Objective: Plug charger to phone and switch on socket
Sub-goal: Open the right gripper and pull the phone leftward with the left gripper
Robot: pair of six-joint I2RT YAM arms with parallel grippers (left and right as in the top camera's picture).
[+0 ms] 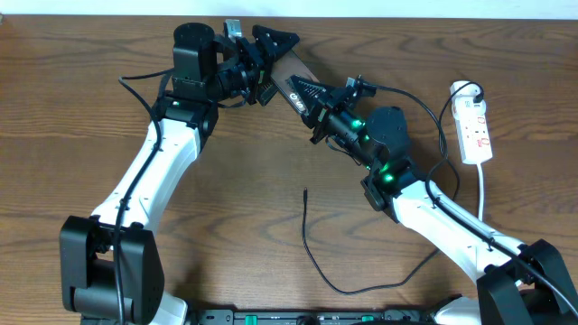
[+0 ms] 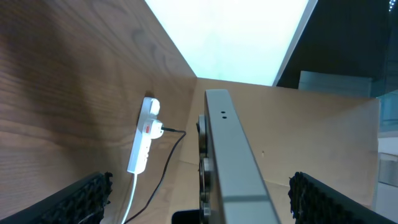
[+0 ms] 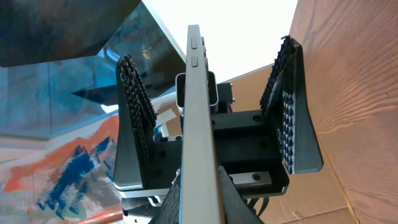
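Observation:
I should next grab the phone's end (image 1: 284,67) opposite my right gripper with my left gripper. The phone's other end then stays free to plug the charger (image 1: 312,257) into.
The phone (image 1: 293,77) is a brownish slab held tilted above the table's far middle. My right gripper (image 1: 318,101) is shut on its lower end; in the right wrist view the phone (image 3: 199,112) stands edge-on in that grip (image 3: 199,186). My left gripper (image 1: 274,61) is open around the upper end. Its fingers (image 2: 81,199) stand well clear of the phone's edge (image 2: 230,162) on both sides. The charger (image 1: 312,257) lies loose on the table with its tip (image 1: 305,191) free. The socket (image 1: 476,126) lies at the far right, with a white plug in it (image 2: 157,129).
The wooden table (image 1: 235,208) has its far edge just behind the phone. A white cord (image 1: 481,194) runs from the socket toward the right arm. Both arm bases stand at the near edge. A cardboard surface (image 2: 311,137) shows behind the phone in the left wrist view.

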